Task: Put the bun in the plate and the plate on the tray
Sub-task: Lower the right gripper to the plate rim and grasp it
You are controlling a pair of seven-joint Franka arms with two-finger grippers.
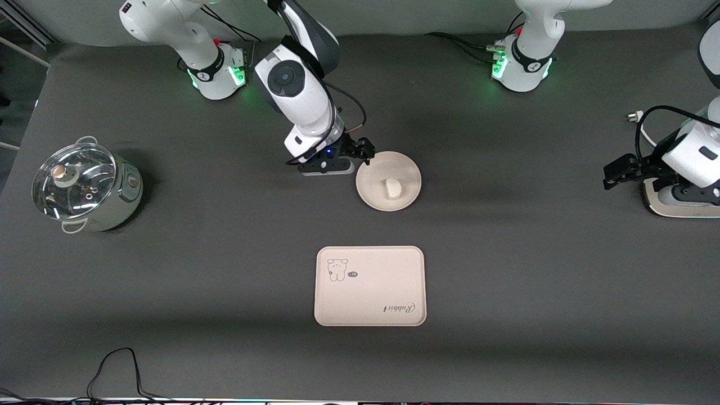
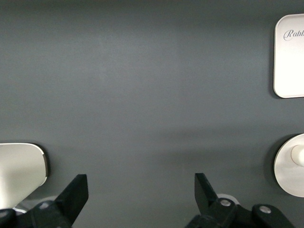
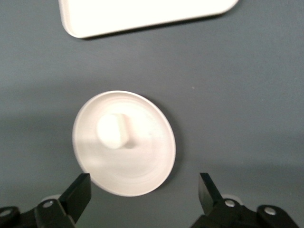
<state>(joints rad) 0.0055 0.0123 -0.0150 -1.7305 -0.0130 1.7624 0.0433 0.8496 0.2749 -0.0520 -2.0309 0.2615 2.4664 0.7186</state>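
The round plate is wider than my open fingers, so my right gripper should next grip its thin rim (image 1: 366, 163) to put it on the tray.
The bun (image 1: 392, 188) lies in the round cream plate (image 1: 374, 191), which sits on the dark table, farther from the front camera than the tray (image 1: 369, 286). My right gripper (image 1: 361, 151) is open and empty, low over the table at the plate's rim on the robots' side. In the right wrist view the plate (image 3: 147, 156) with the bun (image 3: 113, 130) lies just ahead of the open right gripper (image 3: 144, 190), with the tray (image 3: 142, 14) past it. My left gripper (image 1: 617, 171) waits open and empty at the left arm's end of the table; its wrist view shows the gripper (image 2: 141, 190), the tray (image 2: 289, 57) and the plate (image 2: 287, 173).
A glass-lidded pot (image 1: 84, 185) stands at the right arm's end of the table. A cream two-slot toaster (image 1: 680, 207) stands under the left arm's hand. A black cable (image 1: 112, 365) lies at the table's front edge.
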